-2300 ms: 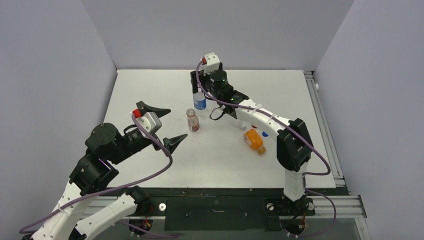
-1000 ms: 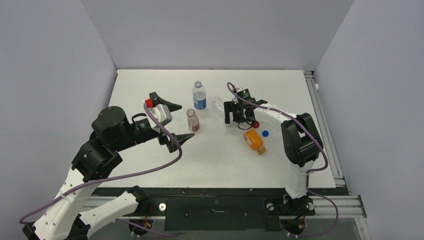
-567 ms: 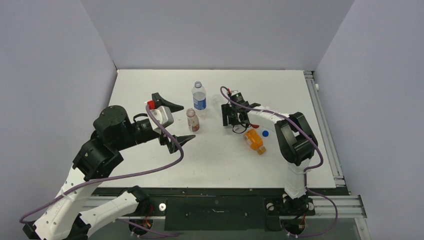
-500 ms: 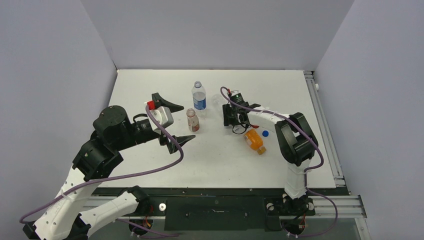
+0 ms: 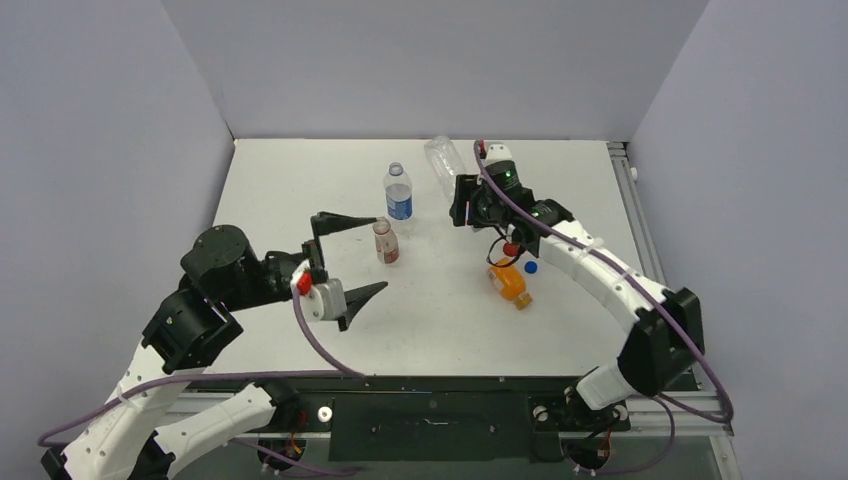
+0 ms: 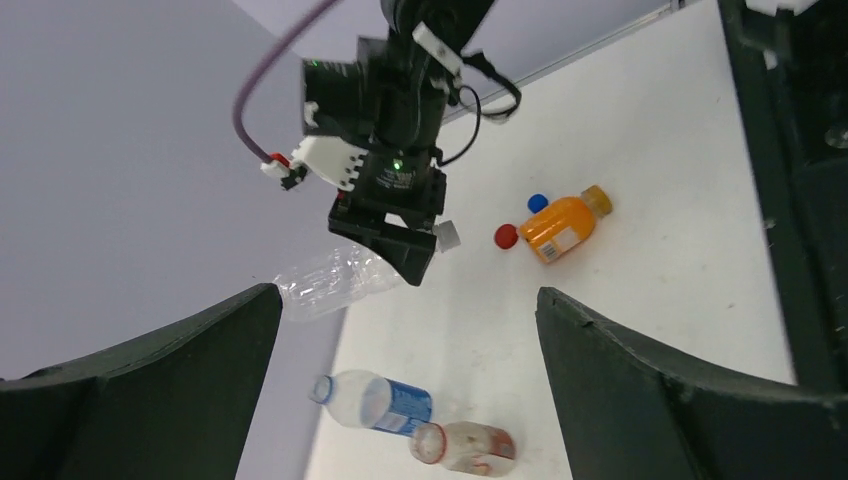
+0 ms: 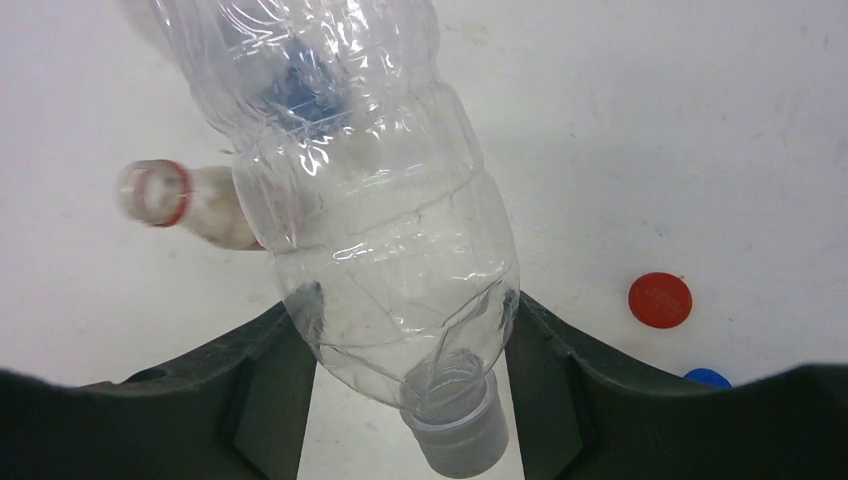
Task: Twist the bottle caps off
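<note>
The clear unlabelled bottle (image 5: 441, 158) needs to be grabbed around its body by my left gripper next. The white cap then stays free for my right gripper to unscrew.
My right gripper (image 5: 463, 200) is shut on the clear unlabelled bottle (image 5: 441, 158) and holds it tilted above the table. It grips near the neck (image 7: 370, 200), and the white cap (image 7: 462, 437) is still on. The Pepsi bottle (image 5: 399, 194) and the short reddish-label bottle (image 5: 385, 241) stand uncapped mid-table. The orange bottle (image 5: 510, 283) lies on its side with its orange cap (image 6: 597, 198) on. The red cap (image 5: 510, 249) and the blue cap (image 5: 530, 267) lie loose beside it. My left gripper (image 5: 352, 257) is open and empty, just left of the reddish bottle.
Grey walls close the table (image 5: 300, 180) at the back and both sides. A metal rail (image 5: 640, 230) runs along the right edge. The right arm's purple cable (image 5: 600, 250) runs clear of the caps and the orange bottle.
My right gripper took hold of the clear bottle on the table and lifted it up and back. My left wrist rolled over and its fingers stayed open beside the reddish bottle.
</note>
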Available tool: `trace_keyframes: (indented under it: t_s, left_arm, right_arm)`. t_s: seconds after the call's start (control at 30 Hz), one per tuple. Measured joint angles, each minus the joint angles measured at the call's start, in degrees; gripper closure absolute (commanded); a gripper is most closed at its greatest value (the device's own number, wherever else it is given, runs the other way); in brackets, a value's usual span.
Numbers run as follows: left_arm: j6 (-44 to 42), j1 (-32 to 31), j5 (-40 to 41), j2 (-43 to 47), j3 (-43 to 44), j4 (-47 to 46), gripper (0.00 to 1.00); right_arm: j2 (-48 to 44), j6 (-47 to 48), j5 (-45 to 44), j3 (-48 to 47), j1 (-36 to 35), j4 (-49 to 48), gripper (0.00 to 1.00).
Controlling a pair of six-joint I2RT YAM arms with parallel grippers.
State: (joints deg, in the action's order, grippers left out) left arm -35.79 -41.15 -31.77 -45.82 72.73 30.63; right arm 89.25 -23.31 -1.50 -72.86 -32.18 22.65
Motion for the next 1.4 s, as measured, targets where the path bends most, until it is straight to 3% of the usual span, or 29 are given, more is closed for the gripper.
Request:
trace_keyframes:
  t_s: [0.27, 0.6, 0.9, 1.2, 1.3, 1.4]
  left_arm:
    - [-38.36, -9.03, 1.88, 4.42, -12.92, -4.72, 0.04]
    - [-66.49, -11.30, 5.99, 2.84, -20.94, -17.27, 0.03]
    - [-76.02, -11.76, 10.82, 2.84, -22.12, -18.91, 0.03]
    - [-78.68, -12.46, 14.95, 2.03, -22.67, -20.33, 0.02]
    - [-78.75, -13.38, 16.20, 1.70, -22.67, -20.52, 0.15]
    - [-78.60, -14.91, 17.59, 1.66, -22.64, -20.44, 0.41]
  right_arm:
    - [-17.03, -2.12, 4.66, -8.46, -7.39, 7.54, 0.61]
    - [-19.04, -4.55, 6.93, -12.55, -21.79, 17.73, 0.62]
    - [-18.29, -4.85, 7.04, -14.64, -25.09, 24.55, 0.63]
    - [-18.27, -5.09, 6.84, -16.17, -29.57, 29.33, 0.62]
    - [-18.14, -5.07, 6.80, -17.38, -30.25, 30.93, 0.62]
    - [-17.81, -5.05, 6.36, -18.93, -30.45, 31.67, 0.62]
